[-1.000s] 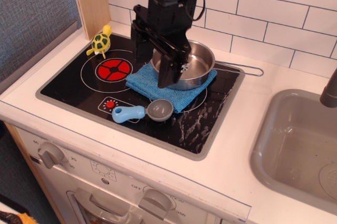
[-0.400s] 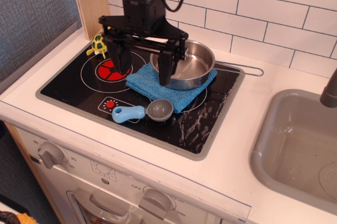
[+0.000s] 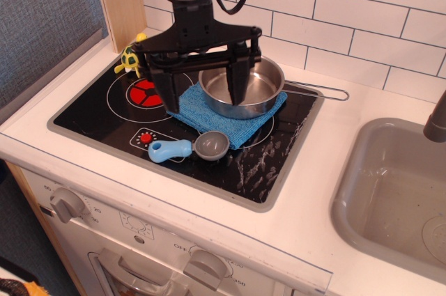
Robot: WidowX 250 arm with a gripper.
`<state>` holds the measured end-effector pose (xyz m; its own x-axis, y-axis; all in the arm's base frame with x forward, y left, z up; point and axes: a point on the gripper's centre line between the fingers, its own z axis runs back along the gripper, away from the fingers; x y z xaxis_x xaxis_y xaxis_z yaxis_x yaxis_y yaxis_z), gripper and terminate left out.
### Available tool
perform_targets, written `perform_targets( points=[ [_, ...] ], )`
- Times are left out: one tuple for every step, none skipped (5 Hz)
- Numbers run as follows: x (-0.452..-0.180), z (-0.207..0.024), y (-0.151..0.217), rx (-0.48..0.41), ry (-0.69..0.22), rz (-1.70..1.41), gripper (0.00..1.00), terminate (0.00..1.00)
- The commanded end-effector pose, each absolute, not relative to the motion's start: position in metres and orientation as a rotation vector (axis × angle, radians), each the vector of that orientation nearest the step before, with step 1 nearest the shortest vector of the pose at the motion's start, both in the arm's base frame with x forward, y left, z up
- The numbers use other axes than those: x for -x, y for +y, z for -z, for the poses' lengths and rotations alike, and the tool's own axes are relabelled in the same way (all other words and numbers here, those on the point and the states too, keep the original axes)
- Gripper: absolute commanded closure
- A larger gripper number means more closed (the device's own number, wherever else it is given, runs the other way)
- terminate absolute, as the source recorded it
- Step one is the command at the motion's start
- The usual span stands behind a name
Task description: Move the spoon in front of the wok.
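Note:
The spoon in front of the wok (image 3: 258, 86) needs to go to the red burner on the left. My gripper should grab it by its light-blue handle (image 3: 171, 150) next.
The spoon (image 3: 188, 148) lies on the black stovetop, light-blue handle to the left, grey bowl to the right, just in front of the blue cloth. The wok (image 3: 258, 86), a shiny steel pan with a long wire handle pointing right, sits on the cloth behind the spoon. My gripper (image 3: 203, 97) hangs above the cloth and the wok's left side, wide open and empty, one finger (image 3: 171, 97) on the left and one at the wok's rim. It is well above and behind the spoon.
A blue cloth (image 3: 202, 111) lies under the wok. A yellow-green toy turtle (image 3: 129, 59) sits at the stove's back left by a wooden post. A red burner (image 3: 145, 92) is on the left. A grey sink (image 3: 397, 191) is to the right. Stove knobs line the front.
The gripper has turned, still wide open, and moved slightly left and forward over the cloth. The spoon and wok have not moved.

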<state>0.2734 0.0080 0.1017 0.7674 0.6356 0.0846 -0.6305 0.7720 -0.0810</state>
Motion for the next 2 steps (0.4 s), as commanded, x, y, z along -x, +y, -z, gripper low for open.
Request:
perform_targets(
  points=[
    [-0.2754, -0.0802, -0.0094, 0.161, -0.164, -1.18, 0.0, 0.0],
    [-0.2722, -0.0703, -0.0097, 0.114, -0.227, -1.424, 0.0, 0.0]
  ],
)
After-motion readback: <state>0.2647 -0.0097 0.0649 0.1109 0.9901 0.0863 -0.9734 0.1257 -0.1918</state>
